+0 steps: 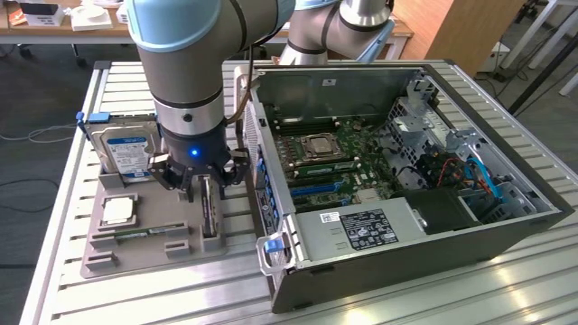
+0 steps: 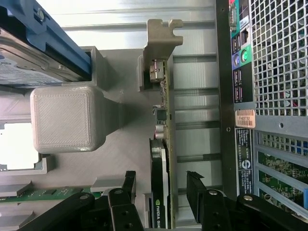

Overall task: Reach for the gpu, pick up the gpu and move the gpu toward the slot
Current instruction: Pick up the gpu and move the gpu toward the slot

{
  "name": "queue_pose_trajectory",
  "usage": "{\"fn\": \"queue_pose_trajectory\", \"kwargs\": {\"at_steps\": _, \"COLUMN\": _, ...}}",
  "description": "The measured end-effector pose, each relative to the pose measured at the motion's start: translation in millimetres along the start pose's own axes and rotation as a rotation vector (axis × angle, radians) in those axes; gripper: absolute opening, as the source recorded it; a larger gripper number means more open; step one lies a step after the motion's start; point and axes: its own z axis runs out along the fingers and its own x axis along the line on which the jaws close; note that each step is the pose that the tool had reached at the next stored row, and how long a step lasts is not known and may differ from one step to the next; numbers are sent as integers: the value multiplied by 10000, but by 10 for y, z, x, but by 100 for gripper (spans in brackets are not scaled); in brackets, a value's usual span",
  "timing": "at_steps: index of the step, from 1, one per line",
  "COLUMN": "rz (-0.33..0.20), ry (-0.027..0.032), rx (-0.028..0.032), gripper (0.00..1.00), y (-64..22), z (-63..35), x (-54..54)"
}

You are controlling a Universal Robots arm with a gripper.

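Observation:
My gripper closes on the GPU next, since my fingers reach down either side of the GPU's black cooler (image 2: pixel 159 185) and closing now would catch it.
The gpu (image 1: pixel 208 215) stands on its edge in a groove of the grey holder tray (image 1: pixel 135 254), beside the open computer case. In the wrist view the gpu (image 2: pixel 163 139) is edge-on, a thin green board with a black cooler and its silver end bracket (image 2: pixel 162 36) at the far end. My gripper (image 1: pixel 204 184) is lowered right over the card. The gripper (image 2: pixel 161 179) is open, one black finger (image 2: pixel 128 190) on each side of the card with a gap to the board. Blue expansion slots (image 1: pixel 318 191) lie on the motherboard inside the case.
The blue-labelled hard drive (image 1: pixel 126 152) stands at the back of the tray, and the square silver CPU (image 1: pixel 119 211) and a memory stick (image 1: pixel 126 235) lie beside the card. The case's rear wall (image 2: pixel 269 96) is close alongside. A grey tray post (image 2: pixel 65 118) rises near the fingers.

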Motion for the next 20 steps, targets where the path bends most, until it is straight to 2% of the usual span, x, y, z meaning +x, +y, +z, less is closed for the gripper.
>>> {"fn": "queue_pose_trajectory", "kwargs": {"at_steps": 5, "rz": 0, "ry": -1, "rx": 0, "gripper": 53, "y": 0, "z": 0, "x": 0}}
{"fn": "queue_pose_trajectory", "kwargs": {"at_steps": 6, "rz": 0, "ry": 0, "rx": 0, "gripper": 47, "y": 0, "z": 1, "x": 0}}
{"fn": "queue_pose_trajectory", "kwargs": {"at_steps": 7, "rz": 0, "ry": 0, "rx": 0, "gripper": 47, "y": 0, "z": 0, "x": 0}}
{"fn": "queue_pose_trajectory", "kwargs": {"at_steps": 8, "rz": 0, "ry": 0, "rx": 0, "gripper": 41, "y": 0, "z": 0, "x": 0}}
{"fn": "queue_pose_trajectory", "kwargs": {"at_steps": 9, "rz": 0, "ry": 0, "rx": 0, "gripper": 41, "y": 0, "z": 1, "x": 0}}
{"fn": "queue_pose_trajectory", "kwargs": {"at_steps": 11, "rz": 0, "ry": 2, "rx": 1, "gripper": 29, "y": 0, "z": 0, "x": 0}}
{"fn": "queue_pose_trajectory", "kwargs": {"at_steps": 12, "rz": -1, "ry": 1, "rx": 1, "gripper": 27, "y": 0, "z": 0, "x": 0}}
{"fn": "queue_pose_trajectory", "kwargs": {"at_steps": 20, "rz": 0, "ry": -1, "rx": 0, "gripper": 27, "y": 0, "z": 1, "x": 0}}
